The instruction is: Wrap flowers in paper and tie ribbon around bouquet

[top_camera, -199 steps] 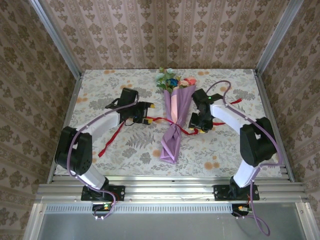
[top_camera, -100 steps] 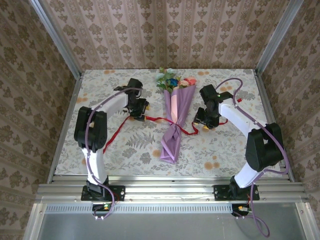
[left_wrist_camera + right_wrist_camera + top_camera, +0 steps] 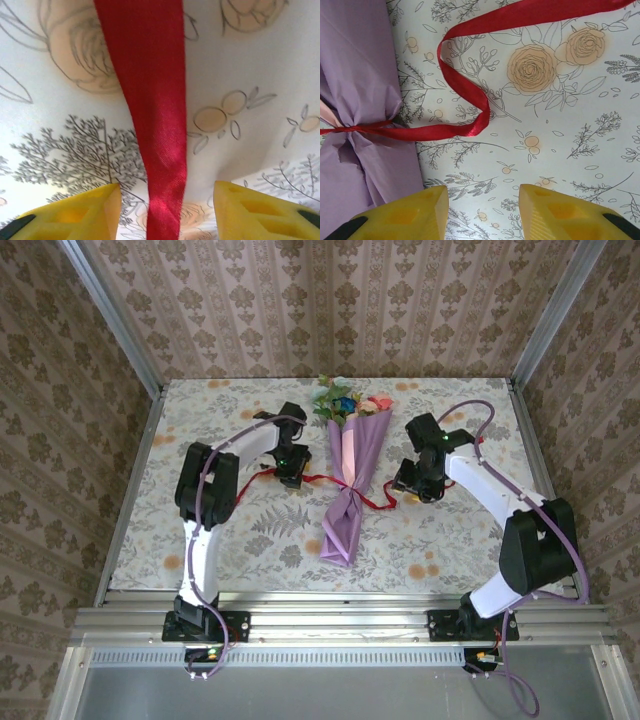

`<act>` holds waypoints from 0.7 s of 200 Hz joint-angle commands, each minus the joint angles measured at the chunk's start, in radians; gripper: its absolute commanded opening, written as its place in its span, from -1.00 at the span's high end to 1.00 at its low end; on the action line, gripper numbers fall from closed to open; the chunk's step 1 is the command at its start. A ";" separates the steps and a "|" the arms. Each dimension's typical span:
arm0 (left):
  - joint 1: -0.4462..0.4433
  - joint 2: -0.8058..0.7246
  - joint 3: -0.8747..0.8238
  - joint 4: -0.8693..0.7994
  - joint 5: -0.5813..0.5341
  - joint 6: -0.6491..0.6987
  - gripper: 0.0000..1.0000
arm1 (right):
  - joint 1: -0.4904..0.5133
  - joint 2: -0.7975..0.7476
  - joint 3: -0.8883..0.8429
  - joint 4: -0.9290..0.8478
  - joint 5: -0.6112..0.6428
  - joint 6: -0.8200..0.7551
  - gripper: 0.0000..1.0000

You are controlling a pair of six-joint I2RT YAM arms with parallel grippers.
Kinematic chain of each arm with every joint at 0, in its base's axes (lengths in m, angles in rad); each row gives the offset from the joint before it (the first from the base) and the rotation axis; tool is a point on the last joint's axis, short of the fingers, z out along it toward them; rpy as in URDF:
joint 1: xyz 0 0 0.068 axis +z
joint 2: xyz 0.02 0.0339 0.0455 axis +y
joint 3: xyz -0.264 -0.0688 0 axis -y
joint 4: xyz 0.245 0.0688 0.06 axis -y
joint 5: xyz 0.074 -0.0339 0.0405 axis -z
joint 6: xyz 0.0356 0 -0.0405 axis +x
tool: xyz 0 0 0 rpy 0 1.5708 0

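My right gripper should next grab the red ribbon tail near its outer end. That will leave slack to tie around the bouquet (image 3: 349, 460).
The bouquet (image 3: 349, 460), a lilac paper cone, lies in the middle of the table with the flowers (image 3: 344, 400) showing at its far end. The red ribbon (image 3: 322, 479) is tied round its pinched waist, and its tails trail to both sides. My left gripper (image 3: 293, 474) is low over the left tail. In the left wrist view the ribbon (image 3: 157, 115) runs between the yellow fingertips (image 3: 90, 210) with a gap on each side, so the left gripper (image 3: 166, 210) is open. My right gripper (image 3: 482, 210) is open over bare cloth, beside the paper (image 3: 355, 75) and short of a ribbon loop (image 3: 465, 90).
The flower-printed tablecloth (image 3: 270, 530) covers the table. Patterned walls close in the back and both sides. A metal rail (image 3: 340, 620) runs along the near edge by the arm bases.
The left arm has swung its elbow in from the lower left, and its gripper has edged right along the ribbon toward the bouquet. The right gripper has shifted slightly right.
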 commanded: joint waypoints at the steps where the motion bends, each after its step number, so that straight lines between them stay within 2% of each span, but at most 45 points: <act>1: -0.014 0.048 0.001 0.021 -0.019 -0.030 0.12 | -0.012 -0.040 -0.008 -0.017 0.021 -0.003 0.14; 7: -0.012 0.048 -0.020 0.057 -0.020 -0.031 0.24 | -0.016 -0.043 -0.008 -0.017 0.023 -0.005 0.14; 24: -0.010 0.024 -0.097 0.181 -0.011 -0.047 0.89 | -0.040 -0.058 0.002 -0.030 0.041 -0.014 0.14; 30: -0.011 0.007 -0.124 0.221 -0.012 -0.049 1.00 | -0.057 -0.064 0.006 -0.035 0.049 -0.019 0.14; 58: -0.020 -0.120 -0.213 0.383 -0.012 -0.060 1.00 | -0.190 -0.060 0.042 -0.040 0.047 -0.049 0.13; 74: -0.032 -0.192 -0.242 0.461 0.027 -0.065 1.00 | -0.280 -0.012 0.087 -0.036 0.047 -0.073 0.12; 107: -0.079 -0.304 -0.313 0.627 0.135 -0.126 1.00 | -0.414 0.193 0.262 -0.052 0.044 -0.111 0.12; 140: -0.119 -0.386 -0.388 0.709 0.149 -0.164 1.00 | -0.447 0.436 0.487 -0.084 0.105 -0.158 0.12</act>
